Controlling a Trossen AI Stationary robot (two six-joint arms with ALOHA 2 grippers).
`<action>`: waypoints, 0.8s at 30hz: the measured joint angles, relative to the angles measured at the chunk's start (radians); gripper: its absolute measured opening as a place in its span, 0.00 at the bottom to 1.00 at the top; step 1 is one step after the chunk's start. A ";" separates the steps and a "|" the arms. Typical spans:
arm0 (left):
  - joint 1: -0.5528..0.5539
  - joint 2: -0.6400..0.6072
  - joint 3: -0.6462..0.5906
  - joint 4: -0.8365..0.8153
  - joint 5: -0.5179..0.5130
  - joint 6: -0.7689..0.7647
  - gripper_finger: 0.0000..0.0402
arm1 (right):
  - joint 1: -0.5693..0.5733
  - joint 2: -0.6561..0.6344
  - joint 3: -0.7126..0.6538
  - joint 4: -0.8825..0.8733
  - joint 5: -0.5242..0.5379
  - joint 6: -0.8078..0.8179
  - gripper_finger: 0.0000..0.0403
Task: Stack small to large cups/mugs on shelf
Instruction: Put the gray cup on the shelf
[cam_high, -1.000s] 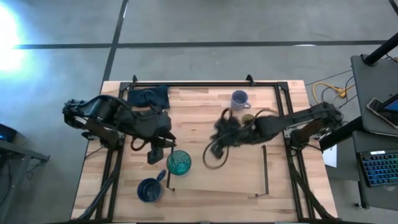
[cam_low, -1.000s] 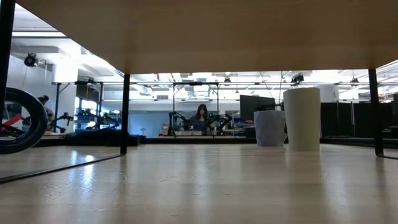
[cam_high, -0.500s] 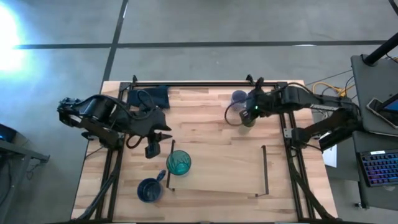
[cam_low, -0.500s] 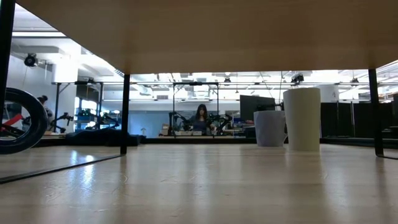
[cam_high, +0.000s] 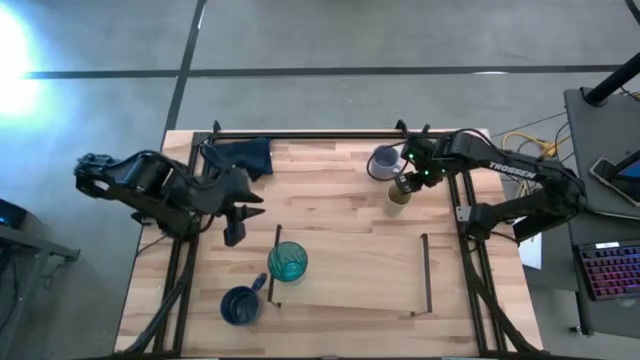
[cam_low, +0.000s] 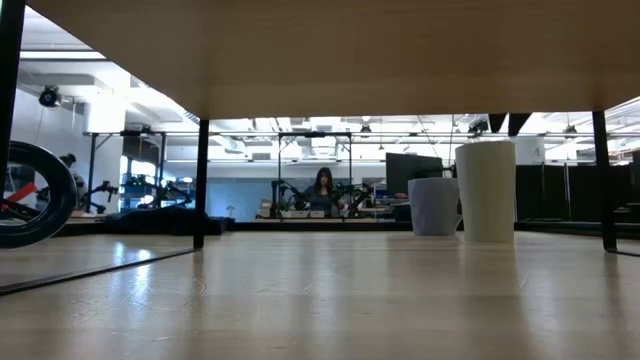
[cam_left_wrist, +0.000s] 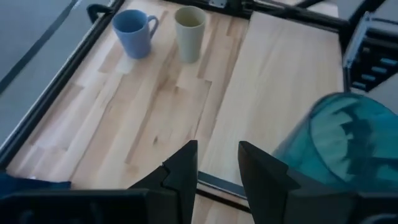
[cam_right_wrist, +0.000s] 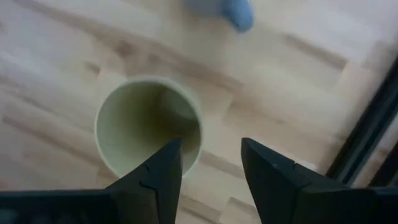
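The small olive-tan cup needs to be grabbed next by its side at the rim (cam_high: 397, 191) with my right gripper, to stack the cup on the shelf (cam_high: 350, 270) by size.
The small olive-tan cup (cam_high: 398, 196) stands upright on the tabletop at the far right, with the lavender-grey mug (cam_high: 383, 160) just beyond it. My right gripper (cam_right_wrist: 211, 152) hovers open over the cup (cam_right_wrist: 149, 127), fingers pointing down; in the low view its fingertips (cam_low: 508, 123) show just above the rim (cam_low: 486, 145). The teal tumbler (cam_high: 287, 261) stands by the left rail of the shelf (cam_high: 350, 270). The dark blue mug (cam_high: 240, 305) stands near-left of the shelf. My left gripper (cam_left_wrist: 217, 152) is open left of the tumbler (cam_left_wrist: 345, 143), holding nothing.
A dark blue cloth (cam_high: 245, 152) lies at the table's far left corner. The shelf's black rails (cam_high: 427, 275) stand at its two short ends. Black frame bars run along the table's far edge (cam_high: 320, 134) and sides. Bare wood lies between the cups and the shelf.
My right gripper has swung from the middle of the table toward the far right and now hangs over the olive-tan cup, its fingertips newly showing in the low view. My left arm has drawn back a little toward the table's left edge. No cup has moved.
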 joint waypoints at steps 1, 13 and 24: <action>0.000 -0.014 -0.019 0.013 -0.002 -0.011 0.25 | 0.001 0.000 -0.009 0.006 -0.014 0.000 0.39; 0.045 -0.117 -0.140 0.058 -0.027 -0.023 0.25 | 0.018 -0.002 -0.110 0.129 -0.053 0.055 0.36; 0.067 -0.151 -0.177 0.057 -0.027 -0.023 0.25 | 0.018 -0.001 -0.156 0.148 -0.047 0.073 0.25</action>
